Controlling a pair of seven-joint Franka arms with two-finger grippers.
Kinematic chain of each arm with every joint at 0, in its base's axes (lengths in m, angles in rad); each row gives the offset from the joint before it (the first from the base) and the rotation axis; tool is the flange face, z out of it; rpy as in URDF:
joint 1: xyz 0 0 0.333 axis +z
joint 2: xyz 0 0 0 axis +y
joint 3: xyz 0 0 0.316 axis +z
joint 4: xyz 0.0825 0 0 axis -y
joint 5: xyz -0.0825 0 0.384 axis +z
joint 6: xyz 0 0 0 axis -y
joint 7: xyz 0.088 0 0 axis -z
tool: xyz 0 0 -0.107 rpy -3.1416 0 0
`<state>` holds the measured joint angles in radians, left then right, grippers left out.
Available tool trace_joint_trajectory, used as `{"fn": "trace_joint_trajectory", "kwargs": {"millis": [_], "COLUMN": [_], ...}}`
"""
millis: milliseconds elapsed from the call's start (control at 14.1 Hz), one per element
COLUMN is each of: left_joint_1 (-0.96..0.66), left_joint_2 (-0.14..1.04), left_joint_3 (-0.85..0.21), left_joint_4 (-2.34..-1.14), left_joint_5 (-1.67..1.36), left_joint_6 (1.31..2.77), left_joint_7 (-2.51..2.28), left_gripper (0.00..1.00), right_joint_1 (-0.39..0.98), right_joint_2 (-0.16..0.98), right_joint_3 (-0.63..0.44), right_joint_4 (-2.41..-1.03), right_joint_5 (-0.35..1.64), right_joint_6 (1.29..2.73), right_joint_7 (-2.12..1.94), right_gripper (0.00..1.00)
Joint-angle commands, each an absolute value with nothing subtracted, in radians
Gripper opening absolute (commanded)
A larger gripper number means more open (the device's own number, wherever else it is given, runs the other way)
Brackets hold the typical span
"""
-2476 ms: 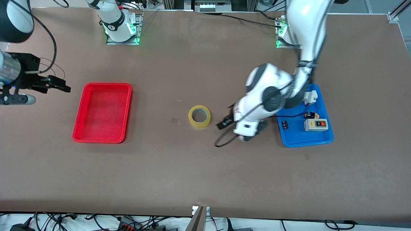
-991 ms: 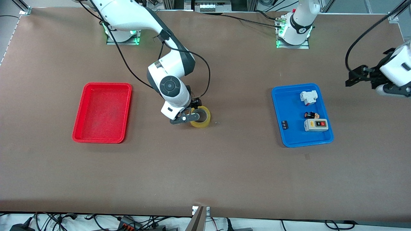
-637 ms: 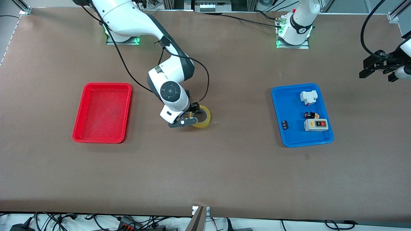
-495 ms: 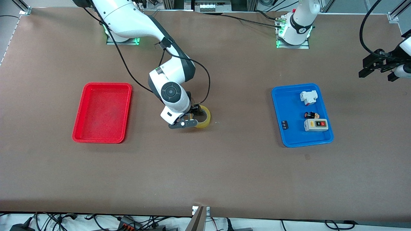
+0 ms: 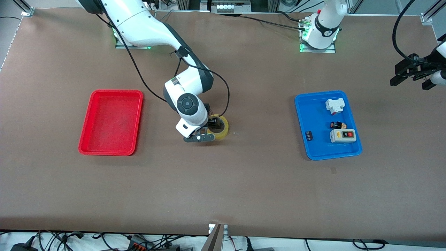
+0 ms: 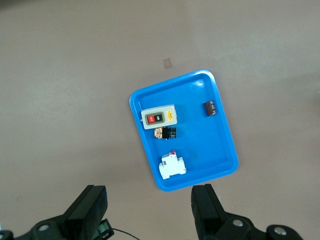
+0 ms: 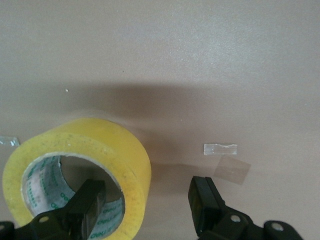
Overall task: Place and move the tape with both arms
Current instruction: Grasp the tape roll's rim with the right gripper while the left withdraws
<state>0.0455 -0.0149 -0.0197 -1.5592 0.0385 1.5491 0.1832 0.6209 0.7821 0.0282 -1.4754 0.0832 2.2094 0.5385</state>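
I should close my right gripper on the ring: its fingers reach down next to the ring's side (image 7: 135,197), and one of them is inside the ring's hole.
The tape (image 5: 223,127) is a yellow ring lying flat at the middle of the table. My right gripper (image 5: 213,123) is down on it and open. In the right wrist view the tape (image 7: 75,160) has one finger (image 7: 90,200) inside its hole and the other finger (image 7: 205,200) outside, so the right gripper (image 7: 147,202) straddles the ring's wall without closing. My left gripper (image 5: 399,74) is open and empty, up in the air at the left arm's end of the table. In the left wrist view the left gripper (image 6: 149,207) is above bare table beside the blue tray.
A red tray (image 5: 110,122) lies toward the right arm's end. A blue tray (image 5: 317,118) toward the left arm's end holds a grey switch box (image 5: 343,135), a white breaker (image 5: 335,105) and small black parts; it also shows in the left wrist view (image 6: 200,142). Clear tape scraps (image 7: 220,148) lie beside the roll.
The left arm has left the tape and swung out to its end of the table. The right arm has come in and lowered its open fingers around the tape's wall.
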Motion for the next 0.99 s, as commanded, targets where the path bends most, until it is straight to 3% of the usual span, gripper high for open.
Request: {"fn": "trace_joint_trajectory", "kwargs": {"millis": [0,142,354,566,920], "left_joint_1": [0.041,0.041,0.035,-0.008,0.04], "left_joint_2": [0.047,0.063,0.054,0.048,0.025], "left_joint_3": [-0.014,-0.014,0.0,0.052,-0.008], "left_joint_4": [-1.49,-1.467,-1.466,-1.466,-1.483], "left_joint_5": [0.009,0.008,-0.001,-0.006,-0.005], "left_joint_6": [1.534,1.529,1.497,1.473,1.468], "left_joint_7": [0.138,0.138,0.14,0.144,0.138], "left_gripper": [1.0,1.0,1.0,1.0,1.0], "right_joint_1": [0.627,0.627,0.627,0.629,0.62], "right_joint_2": [0.802,0.802,0.801,0.796,0.753], "right_joint_3": [0.028,0.028,0.028,0.028,0.005], "right_joint_4": [-1.445,-1.445,-1.445,-1.443,-1.443], "right_joint_5": [0.071,0.071,0.071,0.069,0.037], "right_joint_6": [2.212,2.22,2.226,2.224,2.192], "right_joint_7": [0.572,0.572,0.572,0.584,0.604], "right_gripper": [0.95,0.83,0.37,0.04,0.0]}}
